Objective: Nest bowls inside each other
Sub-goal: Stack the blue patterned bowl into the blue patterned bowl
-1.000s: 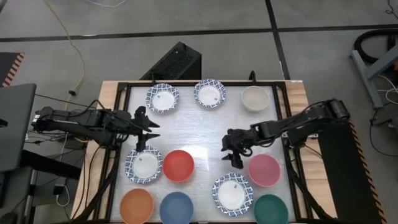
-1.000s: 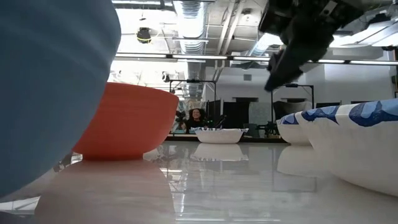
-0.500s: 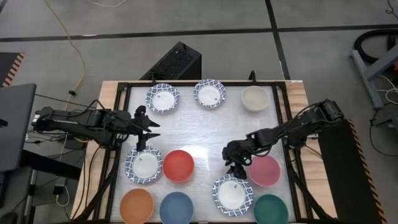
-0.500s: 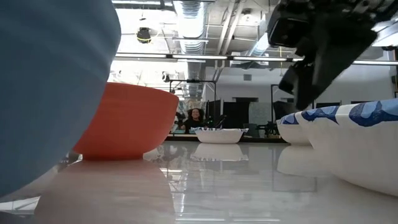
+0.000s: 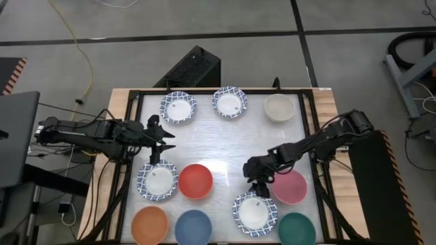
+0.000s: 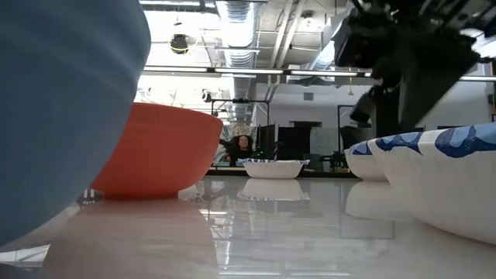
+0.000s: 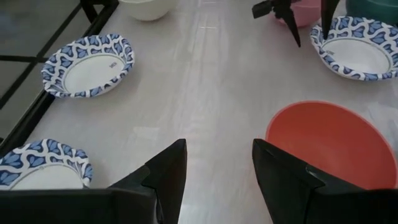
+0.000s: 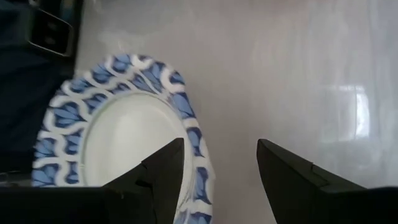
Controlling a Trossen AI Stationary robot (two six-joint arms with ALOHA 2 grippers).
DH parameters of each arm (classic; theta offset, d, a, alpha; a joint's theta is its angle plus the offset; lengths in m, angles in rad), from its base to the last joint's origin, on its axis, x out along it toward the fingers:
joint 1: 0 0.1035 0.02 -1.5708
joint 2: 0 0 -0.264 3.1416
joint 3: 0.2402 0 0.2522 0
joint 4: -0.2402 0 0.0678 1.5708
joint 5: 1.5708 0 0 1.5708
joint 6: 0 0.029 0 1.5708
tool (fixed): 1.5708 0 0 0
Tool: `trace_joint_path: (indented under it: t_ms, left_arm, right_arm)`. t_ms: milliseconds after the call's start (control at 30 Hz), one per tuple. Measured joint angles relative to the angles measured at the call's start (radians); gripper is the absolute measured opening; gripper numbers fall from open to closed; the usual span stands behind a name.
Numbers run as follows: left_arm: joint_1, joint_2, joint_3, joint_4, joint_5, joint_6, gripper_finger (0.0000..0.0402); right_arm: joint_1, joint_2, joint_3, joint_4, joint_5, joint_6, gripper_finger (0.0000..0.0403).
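Observation:
I will next use my right gripper to grab this patterned bowl by its rim point(image 5: 246, 195) point(image 8: 201, 171), to nest it inside the patterned bowl beside the red bowl.
Several small bowls stand on their bases on the white table. Blue-patterned white bowls point(image 5: 178, 107) point(image 5: 229, 102) and a beige bowl point(image 5: 280, 107) stand along the far edge. Nearer are another patterned bowl point(image 5: 158, 180), the red bowl point(image 5: 195, 181) and the pink bowl point(image 5: 289, 186). Along the near edge are the orange point(image 5: 150, 225), blue point(image 5: 193, 227) and green point(image 5: 297, 230) bowls. My right gripper point(image 5: 255, 188) is open and tipped down over the far rim point(image 8: 189, 134) of a patterned bowl point(image 5: 255, 211). My left gripper point(image 5: 162, 141) hangs open at the table's left.
A black metal frame point(image 5: 133, 129) runs round the table top. The middle of the table point(image 5: 218, 146) is bare between the far row and the near bowls. The pink bowl sits close beside my right gripper. A dark box point(image 5: 193, 68) stands beyond the far edge.
My right gripper has moved toward the table's near edge and down. It has tipped more steeply and now stands over the far rim of the near patterned bowl. Its fingers have stayed open. No bowl has moved.

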Motion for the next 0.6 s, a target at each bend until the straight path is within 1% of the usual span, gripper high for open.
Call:
trace_joint_path:
  t_ms: [133, 267, 433, 533, 600]
  left_arm:
    - [0.000, 0.000, 0.000, -0.003, 0.000, 0.001, 0.0174]
    - [0.000, 0.000, 0.000, -0.008, -0.002, 0.002, 0.0174]
    - [0.000, 0.000, 0.000, -0.013, -0.003, 0.002, 0.0174]
    - [0.000, 0.000, 0.000, -0.018, -0.003, 0.002, 0.0174]
    - [0.000, 0.000, 0.000, -0.022, -0.018, 0.002, 0.0174]
  right_arm:
    - [0.004, 0.054, 0.000, -0.005, -0.009, 0.000, 0.0223]
    - [0.003, 0.091, 0.000, -0.006, -0.056, 0.000, 0.0223]
    - [0.004, 0.094, 0.000, -0.038, -0.074, 0.000, 0.0222]
    - [0.004, 0.090, 0.000, -0.058, -0.073, 0.000, 0.0204]
    - [0.004, 0.090, 0.000, -0.060, -0.082, 0.000, 0.0177]
